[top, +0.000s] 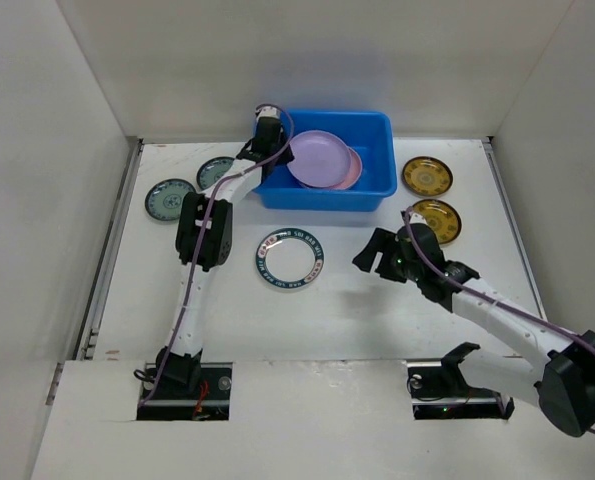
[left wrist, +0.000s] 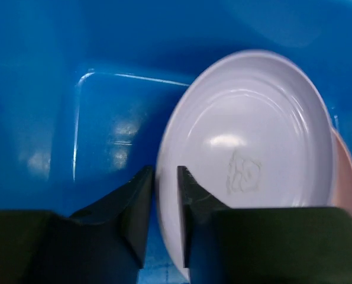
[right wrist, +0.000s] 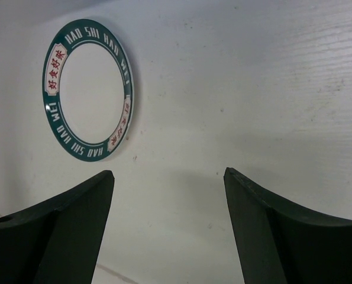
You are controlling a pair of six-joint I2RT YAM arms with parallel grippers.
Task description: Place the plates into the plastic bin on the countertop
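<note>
The robot's right gripper should next grab the white plate by its lettered rim, so the plate's opposite rim stays free to go into the bin [top: 377, 135].
The blue plastic bin [top: 377, 135] stands at the back of the white countertop [top: 347, 310]. A lavender plate [top: 315, 158] leans in it on a pink plate [top: 353, 172]. My left gripper [top: 268, 148] is over the bin's left end. In the left wrist view the left gripper [left wrist: 164, 171] is slightly open around the rim of the lavender plate [left wrist: 252, 136], with the pink plate [left wrist: 348, 177] showing behind it. My right gripper [top: 375, 257] is open and empty, to the right of a white plate with a dark lettered rim [top: 290, 259]. That plate also shows in the right wrist view [right wrist: 88, 89], ahead and left of the right gripper [right wrist: 168, 173].
Two small teal patterned plates [top: 170, 200] [top: 215, 172] lie left of the bin. Two small yellow-gold plates [top: 426, 176] [top: 437, 220] lie right of it, close behind my right arm. White walls enclose the tabletop on three sides.
</note>
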